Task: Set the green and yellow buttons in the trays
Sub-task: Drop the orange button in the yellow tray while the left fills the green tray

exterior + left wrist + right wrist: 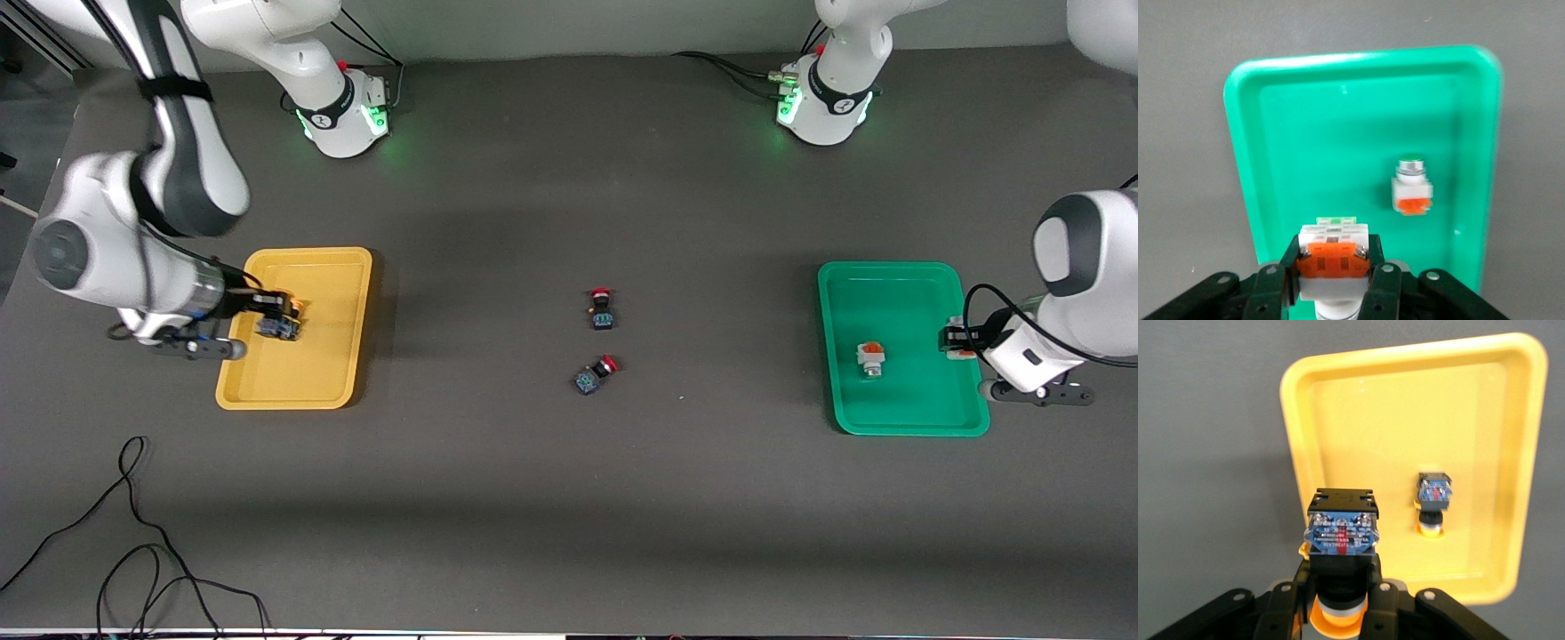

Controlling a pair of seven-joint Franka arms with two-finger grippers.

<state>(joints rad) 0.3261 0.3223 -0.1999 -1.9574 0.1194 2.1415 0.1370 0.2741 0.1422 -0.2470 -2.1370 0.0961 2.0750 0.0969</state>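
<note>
The yellow-capped button hangs high above the bottom of the yellow tray. It stays held in my right gripper for now, until it is lower.
My right gripper (283,317) is shut on a yellow-capped black-blue button (1341,530) and holds it just above the yellow tray (302,373), close to the rim at the right arm's end. A second yellow-capped button (1433,503) lies in that tray (1405,420). My left gripper (953,340) is shut on a white button with an orange block (1333,250), over the rim of the green tray (916,400) at the left arm's end. Another white button (870,358) lies in the green tray (1325,133) and also shows in the left wrist view (1411,187).
Two red-capped black-blue switches lie mid-table between the trays, one (602,309) farther from the front camera than the other (594,374). Loose black cables (133,533) trail on the table near the front edge at the right arm's end.
</note>
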